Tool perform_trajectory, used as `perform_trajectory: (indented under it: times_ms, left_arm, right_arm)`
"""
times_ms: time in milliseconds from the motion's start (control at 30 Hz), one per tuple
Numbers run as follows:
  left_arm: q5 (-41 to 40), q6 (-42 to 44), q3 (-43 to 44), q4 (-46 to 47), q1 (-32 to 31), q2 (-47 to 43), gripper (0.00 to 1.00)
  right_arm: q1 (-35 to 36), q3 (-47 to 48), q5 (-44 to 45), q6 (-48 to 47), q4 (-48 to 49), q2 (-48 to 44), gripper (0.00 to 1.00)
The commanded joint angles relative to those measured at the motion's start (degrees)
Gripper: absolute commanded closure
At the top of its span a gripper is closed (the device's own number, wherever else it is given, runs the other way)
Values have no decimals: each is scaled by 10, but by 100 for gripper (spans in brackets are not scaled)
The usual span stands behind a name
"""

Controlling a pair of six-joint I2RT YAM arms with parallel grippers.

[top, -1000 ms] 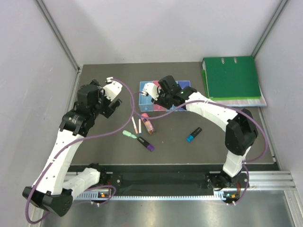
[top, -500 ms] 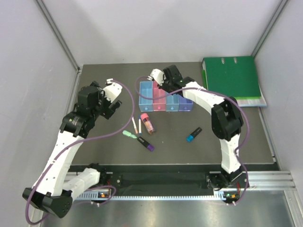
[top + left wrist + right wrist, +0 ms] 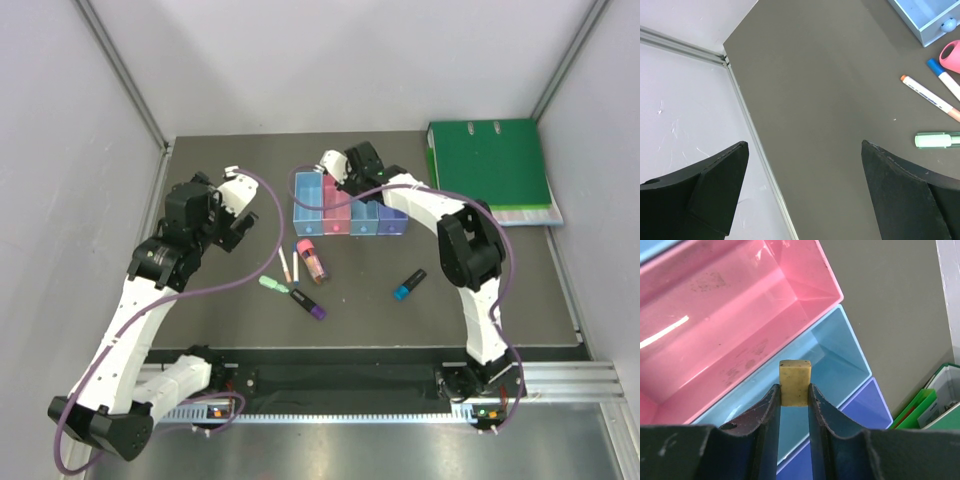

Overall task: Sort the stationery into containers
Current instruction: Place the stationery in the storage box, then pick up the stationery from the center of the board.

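The open part of the blue bin's bottom lies below the tiny tan eraser (image 3: pixel 795 382), so it is time to open my right gripper now. The eraser would end inside.
My right gripper (image 3: pixel 350 180) is shut on the tiny tan eraser (image 3: pixel 795 382) and holds it above the blue bin (image 3: pixel 840 360), between the pink bin (image 3: pixel 740 315) and the violet-blue bin (image 3: pixel 860 415). The light blue bin (image 3: pixel 308 205) stands leftmost in the row. On the table in front of the bins lie a thick pink marker (image 3: pixel 312 258), two white pens (image 3: pixel 284 263), a mint green marker (image 3: pixel 273 285), a purple-ended black marker (image 3: pixel 308 304) and a blue-ended black marker (image 3: pixel 409 284). My left gripper (image 3: pixel 238 222) is open and empty, raised left of the bins.
A large green ring binder (image 3: pixel 488 165) lies at the back right, close to the violet-blue bin. The table's left edge and metal rail (image 3: pixel 747 115) run under my left gripper (image 3: pixel 804 145). Grey walls close in the left, back and right.
My right arm has swung down from higher over the bins to the back of the row, carrying the eraser. The left arm has not moved.
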Motion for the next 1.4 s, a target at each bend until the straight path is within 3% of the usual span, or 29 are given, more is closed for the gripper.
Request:
perform_trajectory:
  times_ms: [0, 233, 267, 300, 467, 700, 900, 1167, 1233, 1367]
  left_arm:
    - [10, -7, -1, 31, -1, -1, 1]
    - [24, 0, -12, 31, -1, 0, 1]
    - [26, 13, -18, 34, -1, -2, 1]
    - [28, 18, -30, 37, -1, -6, 1]
    - [70, 74, -66, 43, -1, -16, 1]
    - [177, 198, -135, 13, -1, -14, 1]
    - [275, 327, -206, 13, -1, -18, 1]
    - [297, 409, -297, 93, -7, 32, 2]
    - [297, 431, -299, 92, -7, 66, 7]
    - [299, 457, -276, 69, -6, 124, 7]
  right_arm:
    - [-11, 34, 9, -4, 25, 2, 91]
    - [-12, 29, 11, -2, 23, -8, 50]
    - [-12, 27, 11, -1, 24, -13, 36]
    - [-13, 25, 11, 0, 22, -18, 30]
    - [-12, 11, 12, 3, 18, -51, 13]
    - [-21, -21, 38, 28, 13, -134, 9]
    - [-41, -62, 110, 57, 22, -226, 9]
    - [-63, -35, 127, 52, -21, -278, 9]
    - [-65, -44, 131, 53, -23, -289, 9]
    - [-68, -66, 135, 56, -27, -310, 9]
